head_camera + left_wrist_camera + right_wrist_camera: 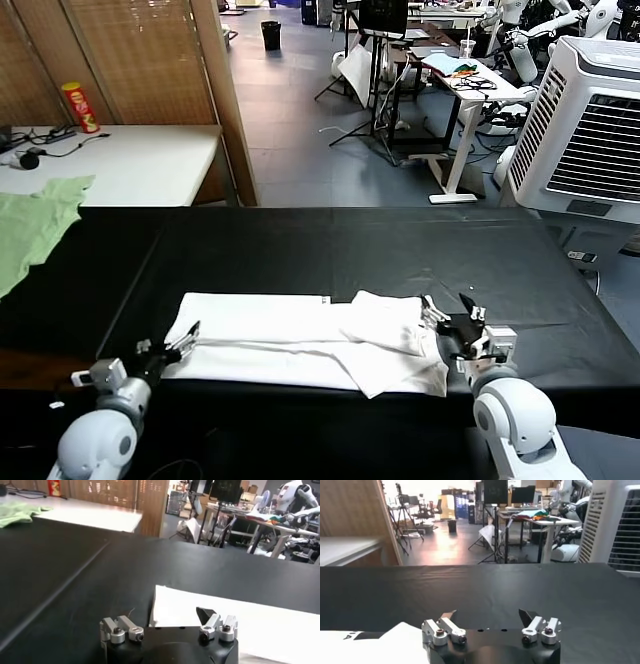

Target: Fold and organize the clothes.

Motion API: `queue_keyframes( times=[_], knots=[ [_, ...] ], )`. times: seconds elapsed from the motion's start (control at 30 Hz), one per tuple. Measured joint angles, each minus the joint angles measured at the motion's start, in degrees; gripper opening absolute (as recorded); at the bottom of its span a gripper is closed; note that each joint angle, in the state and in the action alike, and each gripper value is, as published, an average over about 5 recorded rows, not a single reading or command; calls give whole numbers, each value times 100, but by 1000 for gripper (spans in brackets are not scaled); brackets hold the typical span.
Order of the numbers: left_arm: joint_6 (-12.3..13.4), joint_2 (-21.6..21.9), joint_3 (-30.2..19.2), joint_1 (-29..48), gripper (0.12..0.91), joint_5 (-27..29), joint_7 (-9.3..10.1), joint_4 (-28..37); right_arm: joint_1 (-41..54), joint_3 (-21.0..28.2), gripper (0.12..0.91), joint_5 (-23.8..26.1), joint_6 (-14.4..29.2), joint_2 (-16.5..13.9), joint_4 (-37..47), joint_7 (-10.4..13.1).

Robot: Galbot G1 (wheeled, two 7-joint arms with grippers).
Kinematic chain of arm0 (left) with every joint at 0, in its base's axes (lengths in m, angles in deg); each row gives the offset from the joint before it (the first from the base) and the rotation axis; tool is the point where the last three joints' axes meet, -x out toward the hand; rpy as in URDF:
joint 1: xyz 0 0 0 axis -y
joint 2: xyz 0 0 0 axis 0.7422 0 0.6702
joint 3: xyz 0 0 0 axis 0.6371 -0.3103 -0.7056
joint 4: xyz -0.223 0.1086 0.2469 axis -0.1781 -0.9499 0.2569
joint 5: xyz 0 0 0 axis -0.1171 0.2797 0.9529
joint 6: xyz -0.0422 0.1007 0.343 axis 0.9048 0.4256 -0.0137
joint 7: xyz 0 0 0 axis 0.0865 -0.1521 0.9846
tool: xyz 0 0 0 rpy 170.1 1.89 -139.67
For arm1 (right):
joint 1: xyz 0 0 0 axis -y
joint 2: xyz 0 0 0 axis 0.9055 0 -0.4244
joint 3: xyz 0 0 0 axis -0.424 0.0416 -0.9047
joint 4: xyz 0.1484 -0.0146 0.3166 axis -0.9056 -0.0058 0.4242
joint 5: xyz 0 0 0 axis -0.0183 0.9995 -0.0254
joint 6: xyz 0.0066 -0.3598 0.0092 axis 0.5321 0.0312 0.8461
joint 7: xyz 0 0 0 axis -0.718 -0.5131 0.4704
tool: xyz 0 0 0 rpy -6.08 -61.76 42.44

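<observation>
The left gripper grabs the plain hem end (182,340) next, to fold the T-shirt's long strip (290,340) shorter.
The white T-shirt (300,340) lies folded into a long strip on the black table (350,250), with a bunched fold at its right end. My left gripper (168,345) is open and empty at the strip's left end; in the left wrist view (167,617) the shirt's edge (225,625) lies just ahead of it. My right gripper (452,314) is open and empty at the strip's right end; in the right wrist view (487,615) a corner of the shirt (375,645) shows beside it. The shirt's print is mostly hidden.
A light green garment (35,225) lies at the table's far left corner. Behind it stands a white table (130,165) with a red can (80,107). A white air cooler (590,130) stands at the back right.
</observation>
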Motion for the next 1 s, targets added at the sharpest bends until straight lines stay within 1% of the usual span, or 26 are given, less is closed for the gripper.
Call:
queue_keyframes(
  times=[0.13,0.23,0.33,0.37,0.43,0.47,0.57,0.6,0.67,0.7,0.8,0.9,1.0],
  knots=[
    [28,-54,-11,-52,783,40,-6,37,6,7,798,5,2,4,-6,-5],
    [48,-70,-8,-77,708,34,-5,72,2,7,798,18,6,8,-8,-8],
    [52,-71,-6,-84,577,-13,-6,91,1,13,798,43,10,20,-13,-14],
    [52,-71,-7,-79,515,-29,-5,100,1,17,798,53,10,23,-15,-17],
    [48,-70,-8,-65,417,-37,-3,124,3,24,798,75,10,29,-20,-24],
    [45,-68,-10,-58,350,-30,-2,137,4,27,798,85,10,31,-22,-27],
    [24,-60,-20,-50,201,18,0,154,4,20,798,116,11,38,-24,-42],
    [15,-54,-23,-51,169,52,-1,151,2,15,798,122,13,40,-24,-46],
    [7,-36,-29,-54,147,182,-8,133,0,1,798,131,17,43,-24,-52],
    [11,-22,-32,-56,152,289,-11,124,-1,-5,798,133,19,45,-24,-53],
    [62,39,-25,-55,155,772,-12,127,-5,-28,798,142,23,52,-30,-53],
    [194,139,50,-60,152,1434,-3,198,-17,-55,798,150,24,55,-49,-53],
    [388,321,202,-72,152,1999,-3,301,-38,-86,798,150,25,55,-68,-52]
  ],
)
